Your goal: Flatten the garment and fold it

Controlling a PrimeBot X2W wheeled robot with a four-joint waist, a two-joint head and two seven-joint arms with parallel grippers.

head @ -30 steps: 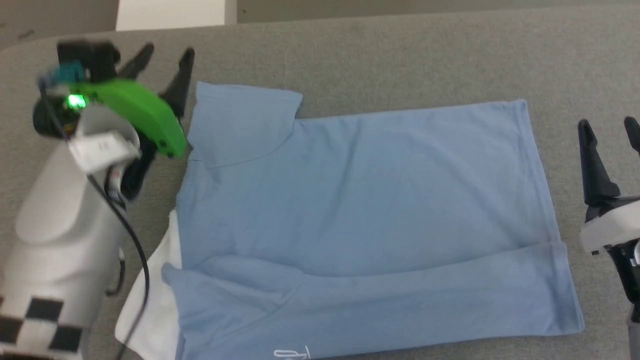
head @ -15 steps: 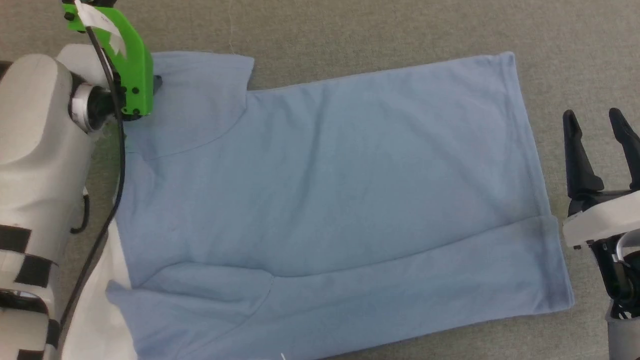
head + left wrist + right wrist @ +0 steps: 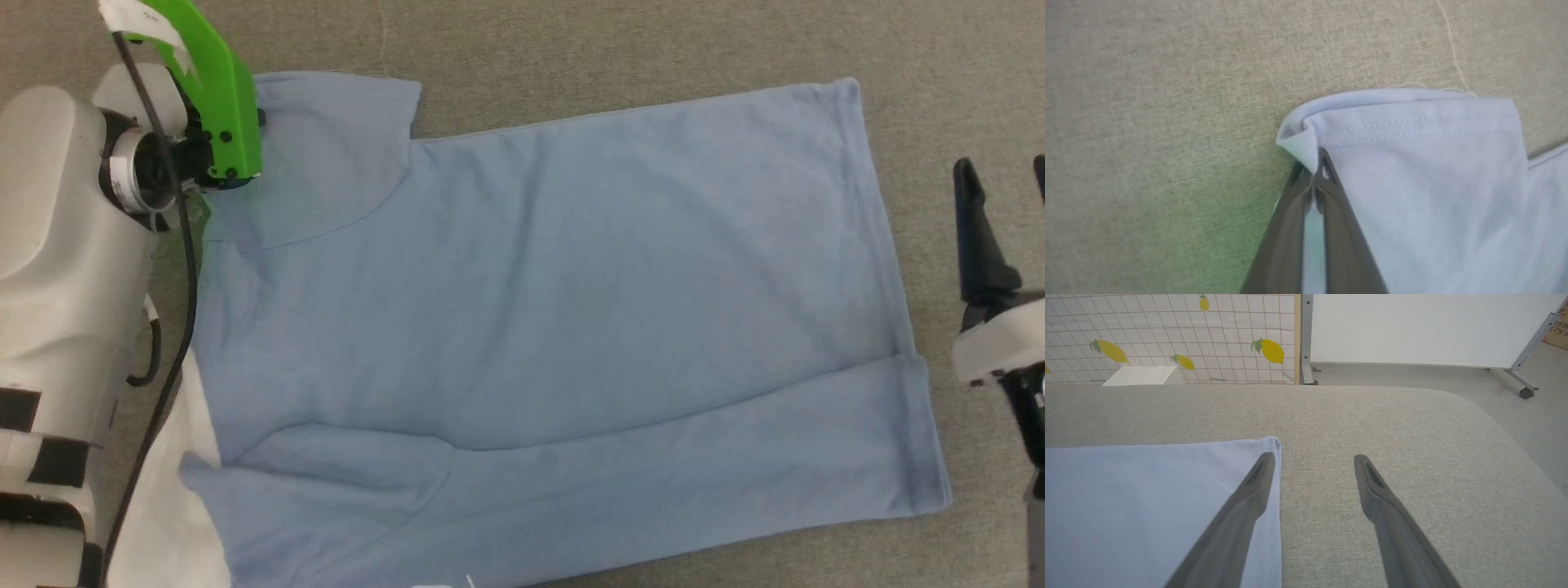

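The shirt's body [image 3: 627,265] is lying flat on the padding, so I should next use my right gripper to pinch the shirt by its far hem corner [image 3: 848,90], where the shirt's edge curls up.
The garment [image 3: 555,310], a light blue short-sleeved shirt, lies spread on the grey padded surface [image 3: 653,41], its near strip folded over onto itself. White cloth shows from under it at the lower left. In the left wrist view my left gripper [image 3: 1314,171] is shut on the corner of the far sleeve [image 3: 1412,163], which bunches up at the tips. The green wrist bracket [image 3: 220,98] hides those fingers in the head view. My right gripper [image 3: 1314,459] stands open at the hem corner [image 3: 1276,443], one finger above the cloth and one above bare surface.
A loose thread [image 3: 384,33] lies on the surface beyond the sleeve. In the right wrist view the surface's rounded far edge [image 3: 1494,416] drops to the floor. Beyond it stand a white box [image 3: 1143,375], a lemon-patterned wall [image 3: 1167,326] and a white board on a wheeled stand [image 3: 1523,392].
My left gripper has come down from open above the surface and shut on the far sleeve's corner. The head camera has tilted, shifting the whole picture. The right gripper stays open.
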